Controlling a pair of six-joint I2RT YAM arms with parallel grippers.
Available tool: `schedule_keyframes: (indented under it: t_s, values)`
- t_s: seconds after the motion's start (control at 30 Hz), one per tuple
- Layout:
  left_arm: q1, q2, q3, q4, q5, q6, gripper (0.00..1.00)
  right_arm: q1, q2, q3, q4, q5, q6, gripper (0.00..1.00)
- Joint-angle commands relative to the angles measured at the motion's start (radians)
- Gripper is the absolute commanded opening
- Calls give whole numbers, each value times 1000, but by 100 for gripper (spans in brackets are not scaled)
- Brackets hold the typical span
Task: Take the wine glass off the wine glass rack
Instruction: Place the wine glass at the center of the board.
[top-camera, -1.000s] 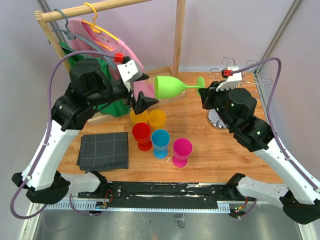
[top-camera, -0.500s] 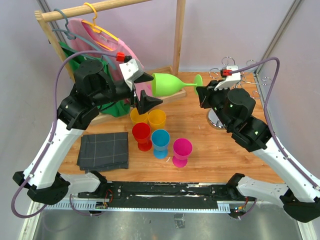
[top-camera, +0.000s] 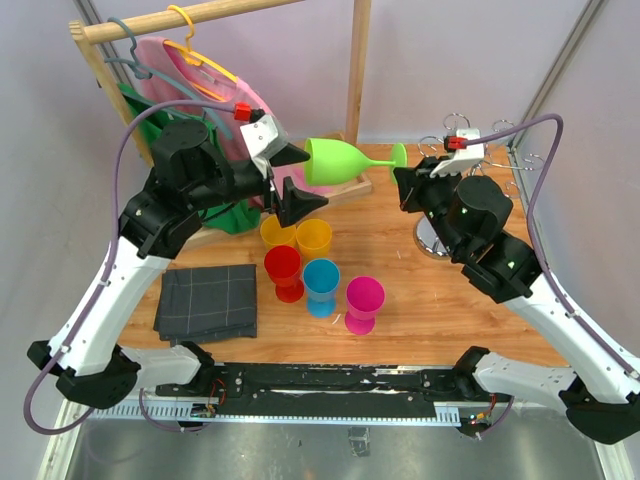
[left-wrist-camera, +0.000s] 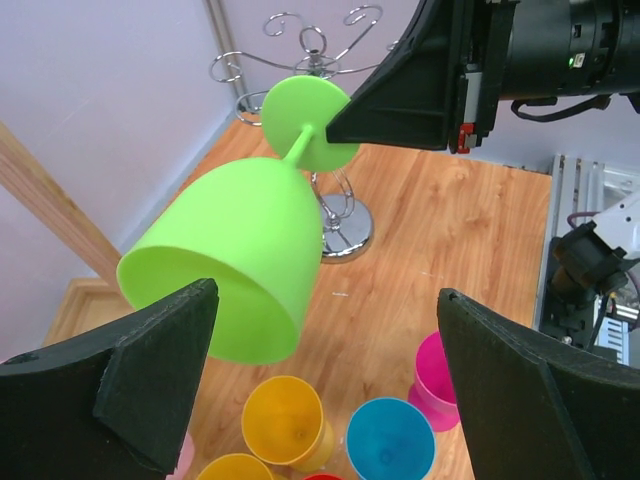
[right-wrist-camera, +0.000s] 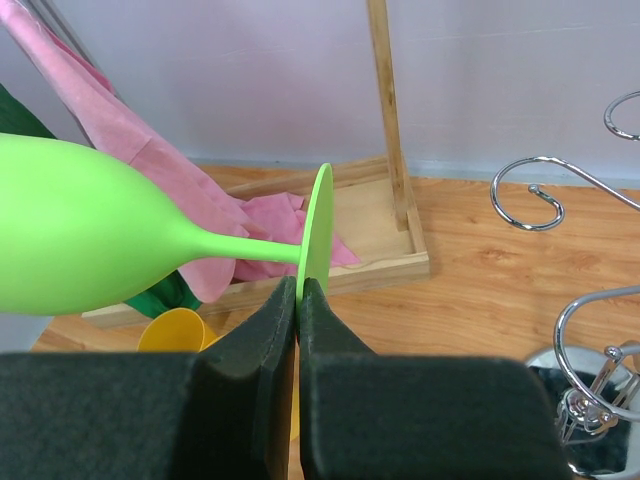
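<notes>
The green wine glass will next be grabbed by the rim of its bowl (top-camera: 309, 160) (left-wrist-camera: 235, 270) with my left gripper. Its round foot will stay free to stand on the tabletop.
The green wine glass (top-camera: 338, 162) hangs on its side in the air, clear of the chrome wine glass rack (top-camera: 436, 243). My right gripper (top-camera: 402, 178) is shut on the rim of the glass's round foot (right-wrist-camera: 318, 225), jaws pinched flat on the disc (right-wrist-camera: 298, 287). The bowl (right-wrist-camera: 80, 240) points left. My left gripper (top-camera: 312, 178) stands open at the bowl's mouth, one finger above and one below. In the left wrist view the bowl (left-wrist-camera: 235, 270) sits by the left finger (left-wrist-camera: 150, 370), with the gripper (left-wrist-camera: 327, 292) wide apart and touching nothing. The rack (left-wrist-camera: 345, 235) stands behind.
Several coloured cups (top-camera: 321, 285) cluster mid-table below the glass. A folded grey cloth (top-camera: 207, 302) lies front left. A wooden clothes rack (top-camera: 357, 70) with hangers and pink and green garments (top-camera: 215, 100) stands at the back left. Chrome hooks (right-wrist-camera: 540, 195) curl near my right gripper.
My left gripper has moved right toward the bowl's mouth. The right gripper has lifted the glass slightly and carried it a little left.
</notes>
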Motion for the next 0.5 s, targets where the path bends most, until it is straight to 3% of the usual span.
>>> schedule_keyframes:
  t_s: [0.0, 0.3, 0.4, 0.47]
  values:
    - [2, 27, 6, 71, 49, -26, 95, 22, 2, 28, 42, 7, -11, 1]
    - [1, 60, -4, 133, 87, -80, 91, 27, -10, 28, 42, 16, -16, 1]
    - [0, 68, -11, 150, 98, -97, 79, 29, -16, 27, 42, 18, -19, 1]
    - [-1, 74, -13, 166, 103, -113, 62, 30, -17, 27, 43, 12, -22, 1]
